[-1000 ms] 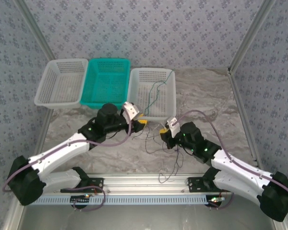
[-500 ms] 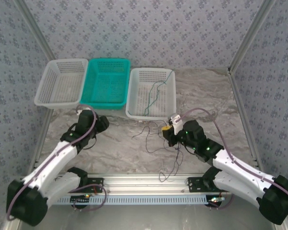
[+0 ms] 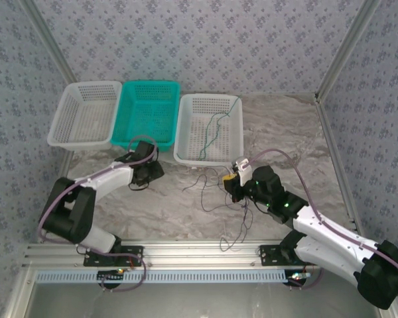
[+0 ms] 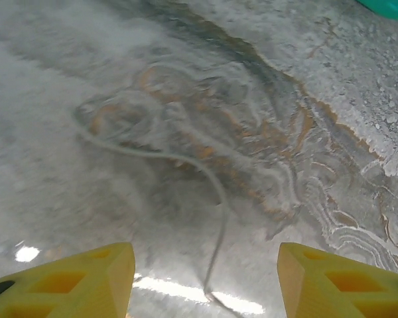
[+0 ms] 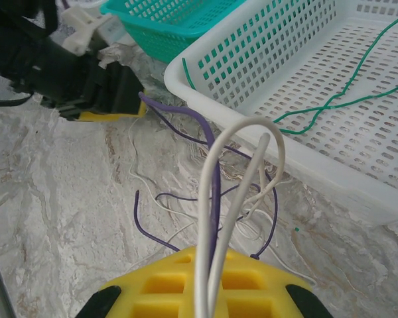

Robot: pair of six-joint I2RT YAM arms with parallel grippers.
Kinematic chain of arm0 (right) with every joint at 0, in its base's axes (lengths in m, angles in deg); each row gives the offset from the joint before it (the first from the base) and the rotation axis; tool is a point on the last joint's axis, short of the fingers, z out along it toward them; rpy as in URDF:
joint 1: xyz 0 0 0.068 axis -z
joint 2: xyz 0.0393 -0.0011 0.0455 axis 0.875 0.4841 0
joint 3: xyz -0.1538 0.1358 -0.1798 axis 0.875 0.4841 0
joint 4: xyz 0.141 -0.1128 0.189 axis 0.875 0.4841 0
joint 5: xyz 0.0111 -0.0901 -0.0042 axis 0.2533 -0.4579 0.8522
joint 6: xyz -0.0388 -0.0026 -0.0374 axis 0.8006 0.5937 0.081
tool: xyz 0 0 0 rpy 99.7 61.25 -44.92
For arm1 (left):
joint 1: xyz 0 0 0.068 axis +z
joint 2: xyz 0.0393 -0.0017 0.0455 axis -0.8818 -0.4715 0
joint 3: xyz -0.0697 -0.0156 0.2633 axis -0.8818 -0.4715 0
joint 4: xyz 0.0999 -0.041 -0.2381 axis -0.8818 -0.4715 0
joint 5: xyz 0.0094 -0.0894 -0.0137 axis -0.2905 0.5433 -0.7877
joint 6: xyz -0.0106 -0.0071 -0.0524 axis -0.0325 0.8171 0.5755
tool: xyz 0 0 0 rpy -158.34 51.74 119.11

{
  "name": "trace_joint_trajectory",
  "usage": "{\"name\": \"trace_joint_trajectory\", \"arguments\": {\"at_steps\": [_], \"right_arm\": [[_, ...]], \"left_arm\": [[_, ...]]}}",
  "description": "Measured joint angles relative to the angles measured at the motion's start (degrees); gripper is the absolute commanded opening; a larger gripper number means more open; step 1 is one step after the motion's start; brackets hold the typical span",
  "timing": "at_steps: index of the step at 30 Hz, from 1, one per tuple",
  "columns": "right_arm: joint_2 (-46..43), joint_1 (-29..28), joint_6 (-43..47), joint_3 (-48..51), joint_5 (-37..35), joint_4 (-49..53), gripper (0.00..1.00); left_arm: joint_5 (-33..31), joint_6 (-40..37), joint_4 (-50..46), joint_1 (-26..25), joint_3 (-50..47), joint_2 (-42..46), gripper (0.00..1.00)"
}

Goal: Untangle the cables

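Observation:
The left gripper should next pick up the cable near its loose end (image 4: 101,141), away from the tangle, to pull the thin white cable free.
A loose tangle of thin dark and whitish cables (image 3: 220,199) lies on the marble in front of the right white basket (image 3: 183,132). My right gripper (image 3: 230,180) sits at the tangle's upper edge, shut on a looped whitish cable (image 5: 242,165) and a purple cable (image 5: 215,179) that run out between its yellow fingers (image 5: 209,255). A green cable (image 3: 212,129) lies inside that basket (image 5: 252,79). My left gripper (image 3: 151,172) hovers low in front of the teal basket, open, with only one thin grey cable (image 4: 215,199) on the marble between its fingers (image 4: 205,278).
Three baskets line the back: a white one (image 3: 85,86), a teal one (image 3: 149,85) and the white one holding the green cable (image 5: 331,103). Metal frame posts stand at both sides. A rail (image 3: 186,250) runs along the near edge.
My left arm has pulled back from the right basket's front to the left, ending before the teal basket, with its jaws wider. The right gripper has kept its hold and hardly moved.

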Motion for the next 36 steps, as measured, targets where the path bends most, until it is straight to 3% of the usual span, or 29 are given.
{"name": "trace_joint_trajectory", "arguments": {"at_steps": [4, 14, 18, 22, 25, 29, 33, 36], "right_arm": [[0.0, 0.0, 0.0, 0.0, 0.0, 0.0, 0.01], [0.0, 0.0, -1.0, 0.0, 0.0, -0.4, 0.02], [0.0, 0.0, -1.0, 0.0, 0.0, -0.4, 0.02], [0.0, 0.0, -1.1, 0.0, -0.3, -0.4, 0.03], [0.0, 0.0, -1.5, 0.2, -1.6, -0.4, 0.04], [-0.1, 0.0, -3.4, 2.1, -6.7, 0.0, 0.04], [-1.7, 1.6, -7.6, 7.4, -12.6, 0.2, 0.1], [-3.6, 3.3, -11.1, 11.9, -15.2, 0.3, 0.14]], "left_arm": [[-1.3, -1.3, 0.1, -2.3, 0.7, -3.7, 0.43], [-7.0, -2.1, -1.4, -2.6, 0.7, -4.7, 0.18], [-9.8, -2.7, -1.0, -2.6, 0.5, -4.8, 0.02], [-11.3, -3.7, -0.5, -2.6, -1.1, -2.7, 0.0], [-12.7, -3.8, -2.8, -2.6, -2.2, 3.5, 0.0], [-16.3, -3.8, -5.8, -1.7, -2.1, 19.6, 0.0], [-19.7, -4.3, -9.2, 4.0, -0.1, 34.6, 0.0], [-21.3, -5.9, -12.5, 10.0, 4.0, 40.2, 0.0]]}}
